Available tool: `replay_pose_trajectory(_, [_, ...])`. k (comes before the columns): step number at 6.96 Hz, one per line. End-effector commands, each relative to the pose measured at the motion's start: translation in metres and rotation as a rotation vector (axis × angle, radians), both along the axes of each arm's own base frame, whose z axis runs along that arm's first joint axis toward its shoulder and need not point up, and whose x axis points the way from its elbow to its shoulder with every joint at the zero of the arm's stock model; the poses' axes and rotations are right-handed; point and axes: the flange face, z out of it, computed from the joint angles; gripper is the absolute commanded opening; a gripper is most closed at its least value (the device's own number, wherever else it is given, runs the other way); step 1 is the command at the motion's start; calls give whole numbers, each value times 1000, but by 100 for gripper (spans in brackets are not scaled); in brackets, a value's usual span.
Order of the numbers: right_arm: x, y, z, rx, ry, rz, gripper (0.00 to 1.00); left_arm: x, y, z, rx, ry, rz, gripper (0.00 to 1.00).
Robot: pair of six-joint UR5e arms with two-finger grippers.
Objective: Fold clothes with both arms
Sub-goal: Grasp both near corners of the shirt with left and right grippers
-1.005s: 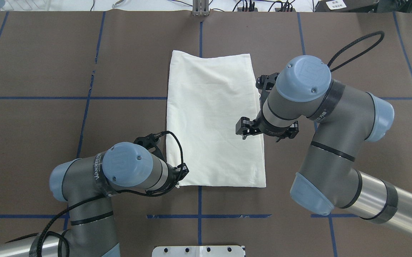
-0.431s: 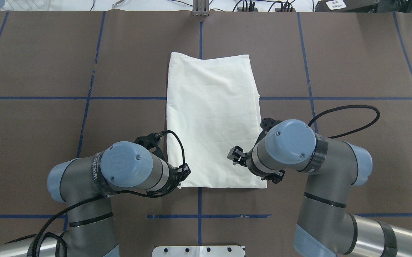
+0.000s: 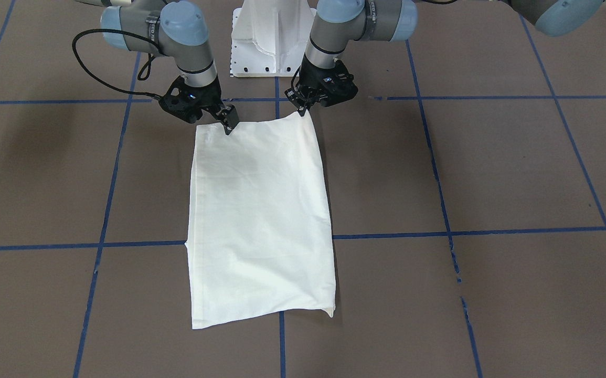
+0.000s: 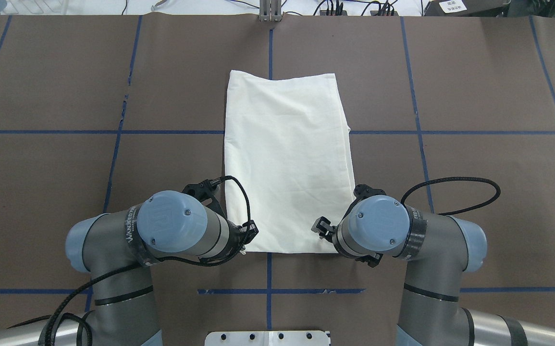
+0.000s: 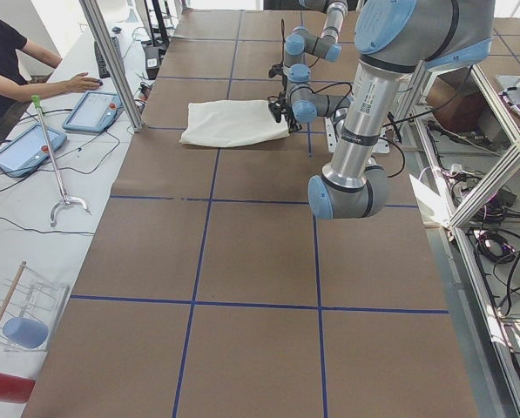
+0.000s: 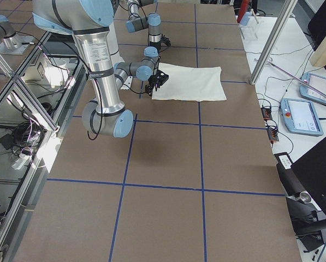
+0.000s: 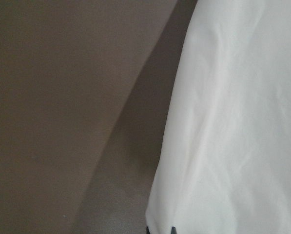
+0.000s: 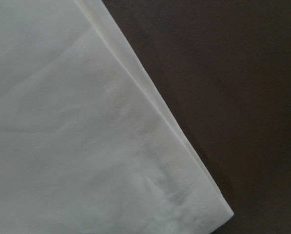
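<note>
My right gripper has one finger down at the shirt's hem and one past the shirt's side edge (image 3: 194,154). It should close and would hold the shirt's near corner (image 3: 207,129).
The clothes are one cream shirt (image 4: 287,158), folded into a long rectangle with its plain side up, and it lies flat at the table's middle (image 3: 261,210). My left gripper (image 3: 304,109) is at its near-left corner. The corner rises slightly into the jaws, and the left wrist view shows two black fingertips (image 7: 160,229) close together at the cloth's edge (image 7: 233,122), so the gripper is shut on the shirt. My right gripper (image 3: 205,116) hangs open over the near-right corner, one finger (image 3: 229,126) down at the hem. The right wrist view shows that corner (image 8: 218,207) lying flat, with no fingers in sight.
The brown table (image 4: 66,96) carries blue tape lines. The white pedestal base (image 4: 267,338) stands between the arms at the near edge. In the exterior left view a seated person (image 5: 3,52) and tablets (image 5: 94,109) are at a side bench beyond the far edge.
My right arm has swung back from the middle of the shirt's right edge to its near-right corner. The left arm and the shirt have stayed still.
</note>
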Motion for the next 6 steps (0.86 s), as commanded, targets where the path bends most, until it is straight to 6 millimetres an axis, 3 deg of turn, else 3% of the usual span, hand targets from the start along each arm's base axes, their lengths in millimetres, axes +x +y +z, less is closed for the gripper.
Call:
replay_pose_trajectory(1, [-4, 1, 6, -5, 13, 0, 100, -1, 0, -1, 1, 3, 0, 0])
replay_pose_trajectory(2, [-5, -1, 9, -6, 19, 1, 100, -1, 0, -1, 1, 3, 0, 0])
replay_pose_trajectory(3, [-5, -1, 8, -6, 18, 3, 83, 0, 0, -1, 0, 1, 0, 0])
replay_pose_trajectory(4, [-3, -3, 7, -3, 16, 1, 39, 0, 1, -2, 1, 3, 2, 0])
replay_pose_trajectory(5, [-2, -6, 6, -1, 14, 3, 14, -1, 0, -3, 1, 4, 0, 0])
replay_pose_trajectory(6, [0, -11, 3, -3, 7, 6, 0, -1, 0, -3, 1, 4, 0, 0])
